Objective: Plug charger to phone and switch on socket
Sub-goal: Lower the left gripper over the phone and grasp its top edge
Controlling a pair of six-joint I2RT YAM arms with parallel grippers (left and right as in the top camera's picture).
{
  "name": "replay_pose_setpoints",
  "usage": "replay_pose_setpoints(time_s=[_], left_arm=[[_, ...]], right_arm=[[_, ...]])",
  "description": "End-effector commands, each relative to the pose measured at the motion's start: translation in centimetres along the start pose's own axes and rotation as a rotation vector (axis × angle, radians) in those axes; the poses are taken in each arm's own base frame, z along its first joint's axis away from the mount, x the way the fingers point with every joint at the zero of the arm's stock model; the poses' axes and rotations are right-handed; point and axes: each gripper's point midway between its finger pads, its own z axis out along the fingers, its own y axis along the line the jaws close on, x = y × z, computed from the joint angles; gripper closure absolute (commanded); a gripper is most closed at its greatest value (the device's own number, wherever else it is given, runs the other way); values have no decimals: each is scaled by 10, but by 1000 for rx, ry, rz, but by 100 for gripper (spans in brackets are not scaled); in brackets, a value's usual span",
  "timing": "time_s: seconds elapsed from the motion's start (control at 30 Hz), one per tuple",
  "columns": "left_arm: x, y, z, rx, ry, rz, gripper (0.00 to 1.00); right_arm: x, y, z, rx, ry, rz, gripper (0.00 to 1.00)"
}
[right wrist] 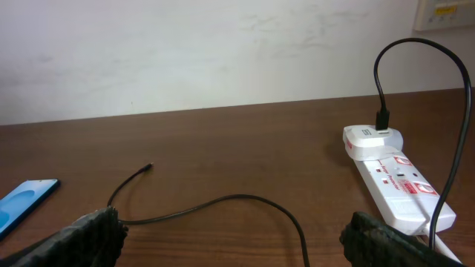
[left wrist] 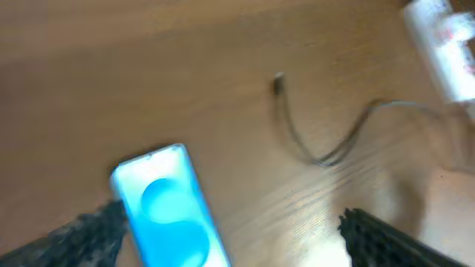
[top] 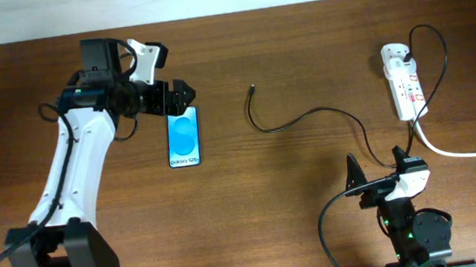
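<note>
The phone's bottom end should stay free for my right gripper, so my left gripper should next pick up the phone across its long sides near its top end (top: 182,122) (left wrist: 159,182).
The phone (top: 183,137) lies flat on the table with its blue screen up; it also shows in the left wrist view (left wrist: 169,213) and at the left edge of the right wrist view (right wrist: 22,204). My left gripper (top: 180,97) is open, just above the phone's top end, empty. The charger (top: 306,116) curls across the table, its plug tip (top: 253,87) (left wrist: 278,83) free, right of the phone; its other end is in the adapter on the socket (top: 405,82) (right wrist: 397,182). My right gripper (top: 374,166) is open and empty near the front edge.
The socket's thick white cord (top: 467,152) runs off the right edge. A pale wall (right wrist: 223,52) stands behind the wooden table's far edge.
</note>
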Motion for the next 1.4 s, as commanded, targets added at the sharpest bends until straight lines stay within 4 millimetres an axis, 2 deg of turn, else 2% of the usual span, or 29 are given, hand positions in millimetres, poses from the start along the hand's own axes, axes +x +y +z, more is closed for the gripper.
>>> replay_pose_setpoints(time_s=[0.0, 0.1, 0.17, 0.2, 0.4, 0.7, 0.9, 1.07, 1.23, 1.37], left_arm=[[-25, 5, -15, -273, -5, -36, 1], [-38, -2, -35, -319, 40, -115, 0], [-28, 2, -34, -340, 147, -153, 1], [-15, 9, -25, -362, 227, -174, 1], [66, 31, 56, -353, 569, -260, 1], [111, 48, 106, -338, 579, -293, 1], [117, 50, 110, -339, 583, -294, 1], [133, 55, 124, -347, 612, -324, 1], [128, 57, 129, -351, 584, -315, 1], [138, 65, 129, -397, 599, -302, 1]], right_arm=[[3, 1, 0, -5, 2, 4, 2], [3, 1, 0, -5, 2, 4, 2], [3, 1, 0, -5, 2, 4, 2], [3, 1, 0, -5, 2, 4, 2], [3, 1, 0, -5, 2, 4, 2], [3, 1, 0, -5, 2, 4, 2], [3, 1, 0, -5, 2, 4, 2], [3, 1, 0, -5, 2, 4, 2], [3, 1, 0, -5, 2, 4, 2], [3, 1, 0, -5, 2, 4, 1]])
